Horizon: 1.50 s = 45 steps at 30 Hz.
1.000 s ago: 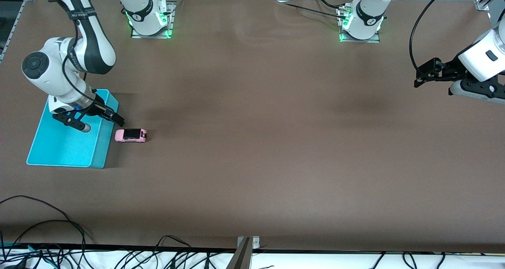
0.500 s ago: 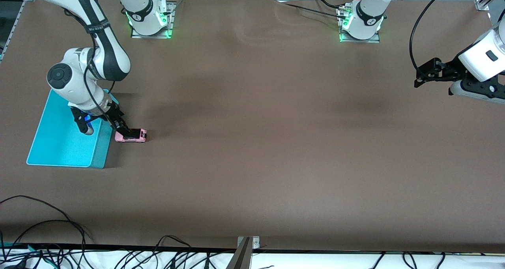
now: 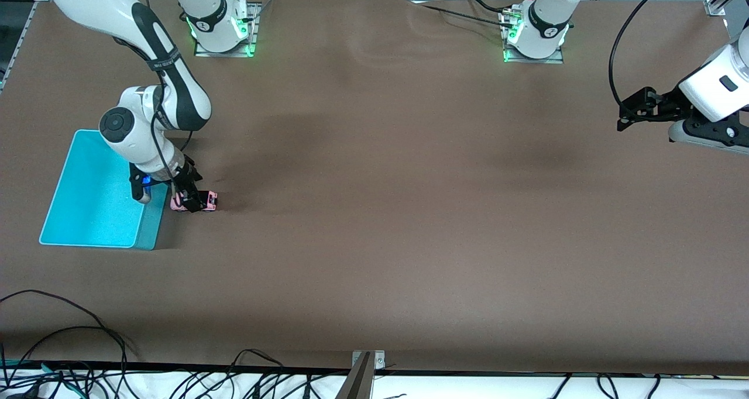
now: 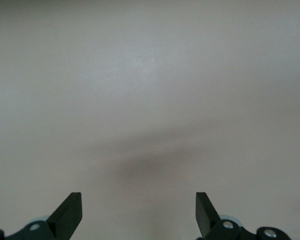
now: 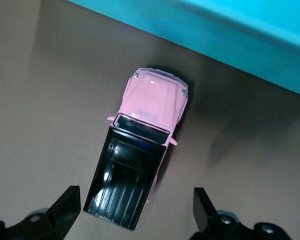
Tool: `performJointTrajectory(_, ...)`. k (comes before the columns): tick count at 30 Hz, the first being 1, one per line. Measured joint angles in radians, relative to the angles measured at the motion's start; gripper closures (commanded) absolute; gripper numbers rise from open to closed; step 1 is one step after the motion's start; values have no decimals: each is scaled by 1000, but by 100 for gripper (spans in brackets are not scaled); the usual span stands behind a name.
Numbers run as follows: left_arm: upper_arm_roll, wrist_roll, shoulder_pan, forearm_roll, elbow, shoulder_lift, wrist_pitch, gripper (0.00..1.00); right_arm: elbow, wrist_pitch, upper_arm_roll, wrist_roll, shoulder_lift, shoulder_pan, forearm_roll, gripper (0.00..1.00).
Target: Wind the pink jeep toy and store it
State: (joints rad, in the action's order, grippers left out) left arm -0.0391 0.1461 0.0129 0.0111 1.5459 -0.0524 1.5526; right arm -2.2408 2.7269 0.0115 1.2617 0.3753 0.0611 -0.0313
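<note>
The black roof [image 5: 126, 172] slants between my fingers, which reach only its rear end [image 5: 112, 210]. It isn't time to close yet: my right gripper needs to move toward the jeep's hood first, then close on the jeep.
The pink jeep toy [image 3: 206, 201] sits on the brown table beside the cyan bin [image 3: 88, 200], on the side toward the left arm. In the right wrist view the jeep [image 5: 140, 150] shows a pink hood and a black roof, its hood toward the bin [image 5: 240, 45]. My right gripper [image 3: 188, 199] is open directly over the jeep, a finger on either side of its rear end, apart from it [image 5: 135, 212]. My left gripper [image 3: 629, 115] is open and empty, waiting above the table at the left arm's end [image 4: 138, 212].
The cyan bin is empty and stands at the right arm's end of the table. Black cables [image 3: 70, 352] lie along the table edge nearest the front camera. A metal bracket [image 3: 363, 370] sits at that edge's middle.
My right gripper has moved from over the bin's edge toward the left arm's end and down, over the jeep. The jeep and the left arm have not moved.
</note>
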Motion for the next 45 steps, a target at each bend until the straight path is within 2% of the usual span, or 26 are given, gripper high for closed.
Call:
performJointTrajectory(23, -4, 0, 2, -9, -2, 0, 11, 0, 38, 17, -12, 5, 42, -4, 9, 1)
performJointTrajectory(26, -4, 0, 2, -9, -2, 0, 11, 0, 39, 25, -18, 5, 51, -7, 10, 18)
performJointTrajectory(27, -4, 0, 2, -9, -2, 0, 11, 0, 40, 28, -19, 5, 52, -8, 10, 26)
performJointTrajectory(29, -4, 0, 2, -9, -2, 0, 11, 0, 45, 32, -22, 5, 54, -9, 10, 57)
performJointTrajectory(32, -4, 0, 2, -9, -2, 0, 11, 0, 51, 33, -24, 5, 54, -10, 10, 80)
performJointTrajectory(35, -4, 0, 2, -9, -2, 0, 11, 0, 55, 33, -25, 5, 54, -10, 10, 99)
performJointTrajectory(45, -4, 0, 2, -9, -2, 0, 11, 0, 59, 33, -24, 6, 53, -9, 26, 100)
